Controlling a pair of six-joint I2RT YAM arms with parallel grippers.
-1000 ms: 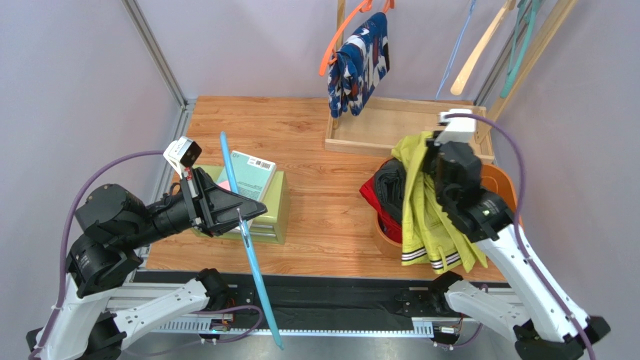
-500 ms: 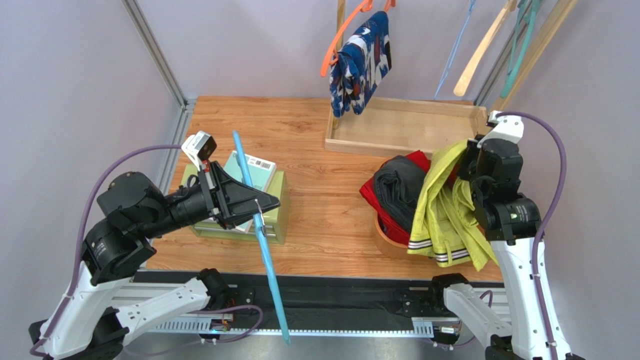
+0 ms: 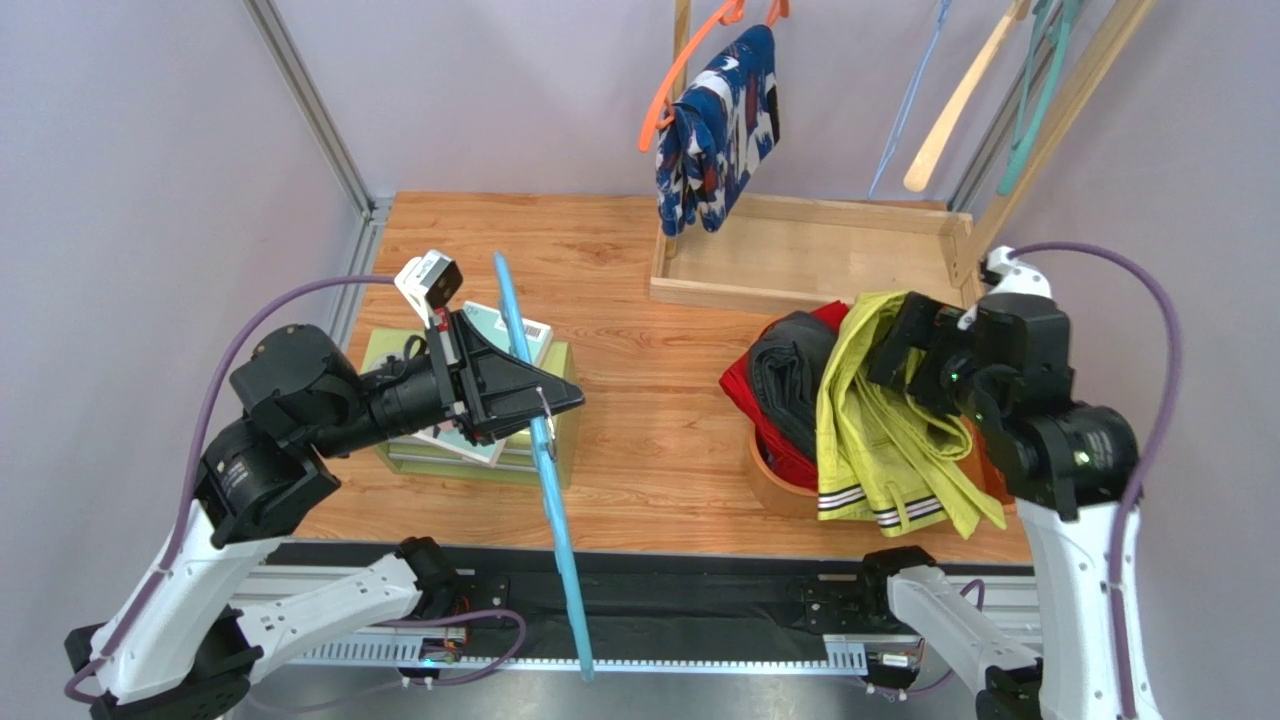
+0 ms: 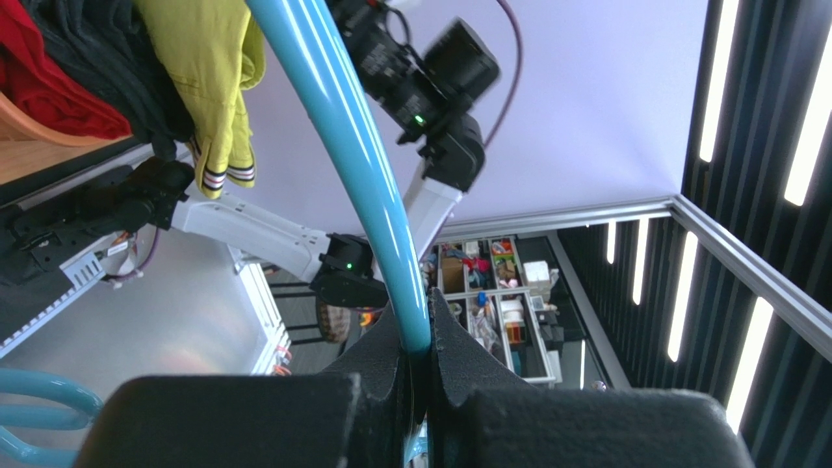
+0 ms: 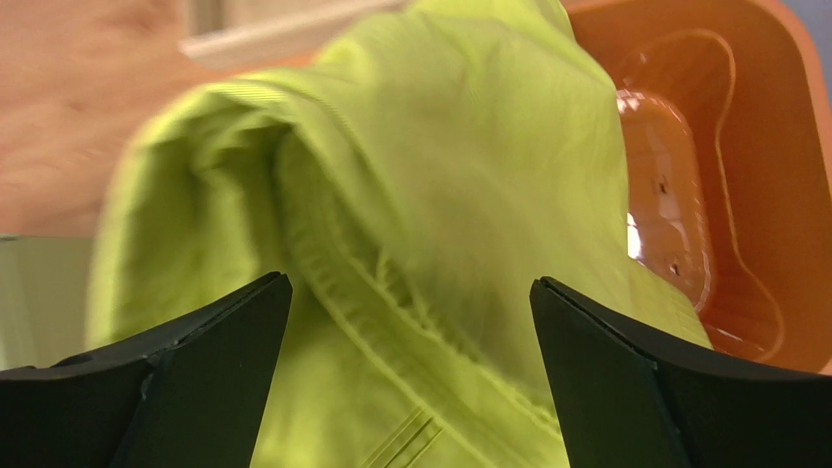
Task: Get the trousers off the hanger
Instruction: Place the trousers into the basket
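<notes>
The light-blue hanger's hook should stay free to hang on the rack. My right gripper should grab the light-blue hanger near its loose end (image 3: 579,627) next.
My left gripper (image 3: 544,399) (image 4: 418,339) is shut on a bare light-blue hanger (image 3: 550,495) (image 4: 332,117), which slants from the green box down past the table's front edge. The yellow-green trousers (image 3: 879,435) (image 5: 420,185) with striped cuffs lie draped over the orange bin (image 3: 769,474) (image 5: 752,146), on top of the black trousers (image 3: 789,383) and the red trousers (image 3: 748,402). My right gripper (image 3: 902,353) (image 5: 410,288) hovers open just above the yellow-green cloth, with nothing between its fingers. Navy patterned trousers (image 3: 721,128) hang on an orange hanger (image 3: 673,83) at the back.
A shallow wooden tray (image 3: 812,258) stands at the back under the rack. A green box (image 3: 559,357) with a book on it sits under my left gripper. A cream hanger (image 3: 947,113) and a teal hanger (image 3: 1037,105) hang at the back right.
My right gripper has opened and let go of the yellow-green trousers, which settled onto the pile as the arm swung right. My left arm carried the blue hanger a little to the right.
</notes>
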